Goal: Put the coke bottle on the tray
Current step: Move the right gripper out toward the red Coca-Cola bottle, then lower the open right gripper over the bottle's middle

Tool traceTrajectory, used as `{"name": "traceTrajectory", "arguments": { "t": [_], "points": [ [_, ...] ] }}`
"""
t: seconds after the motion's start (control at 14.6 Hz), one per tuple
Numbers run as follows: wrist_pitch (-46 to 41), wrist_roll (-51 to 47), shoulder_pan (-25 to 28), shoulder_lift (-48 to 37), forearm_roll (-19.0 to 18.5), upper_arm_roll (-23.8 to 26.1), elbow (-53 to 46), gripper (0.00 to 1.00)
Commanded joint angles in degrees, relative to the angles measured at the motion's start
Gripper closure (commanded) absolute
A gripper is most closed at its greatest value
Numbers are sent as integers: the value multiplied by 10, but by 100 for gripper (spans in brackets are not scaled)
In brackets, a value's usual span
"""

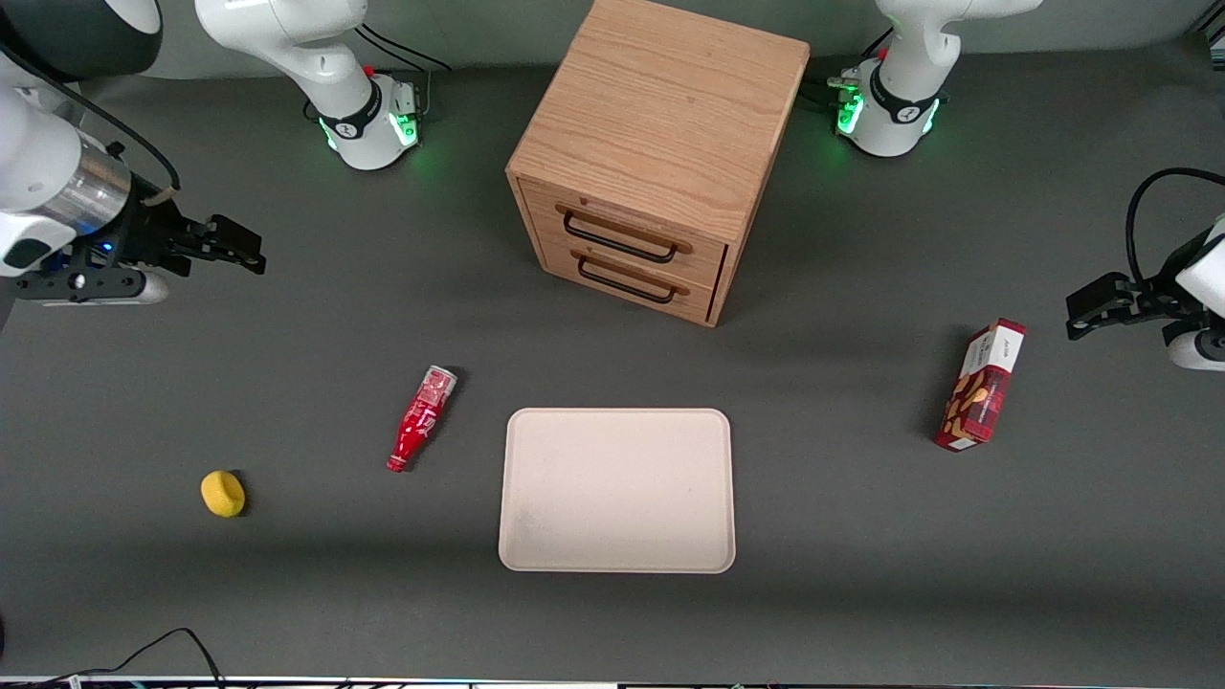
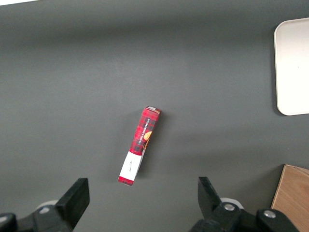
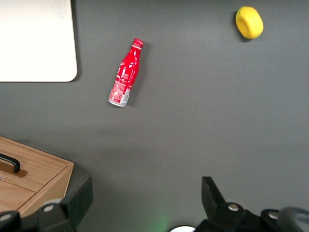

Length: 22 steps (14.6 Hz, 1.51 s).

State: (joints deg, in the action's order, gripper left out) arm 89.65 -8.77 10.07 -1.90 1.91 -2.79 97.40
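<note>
My right gripper grabs the coke bottle by its labeled body (image 1: 422,414) next, to place the bottle on the tray (image 1: 617,490).
The coke bottle (image 1: 421,417) lies on its side on the dark table beside the tray (image 1: 617,490), its red cap nearer the front camera and its silvery base toward the drawer cabinet. It also shows in the right wrist view (image 3: 125,72), with a corner of the tray (image 3: 36,41). My right gripper (image 1: 239,247) hangs open and empty above the table at the working arm's end, farther from the front camera than the bottle and well apart from it. In the right wrist view the gripper (image 3: 145,203) has its fingers spread wide with nothing between them.
A wooden two-drawer cabinet (image 1: 651,153) stands farther back than the tray. A yellow rounded object (image 1: 223,494) lies toward the working arm's end. A red snack box (image 1: 982,386) lies toward the parked arm's end. A black cable (image 1: 153,651) runs along the front edge.
</note>
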Motion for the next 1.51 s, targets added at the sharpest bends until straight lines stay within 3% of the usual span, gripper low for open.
{"name": "traceTrajectory", "arguments": {
  "t": [0.0, 0.14, 0.34, 0.76, 0.96, 1.44],
  "points": [
    [-10, -34, 8, 56, -10, 17, -35, 0],
    [7, -72, 8, 100, -11, 37, -51, 0],
    [98, -171, 11, 138, -13, 59, -26, 0],
    [304, -230, 11, 168, -17, 71, 112, 0],
    [410, -277, 12, 193, -36, 72, 171, 0],
    [544, -390, 12, 309, -102, 75, 169, 0]
  ]
}}
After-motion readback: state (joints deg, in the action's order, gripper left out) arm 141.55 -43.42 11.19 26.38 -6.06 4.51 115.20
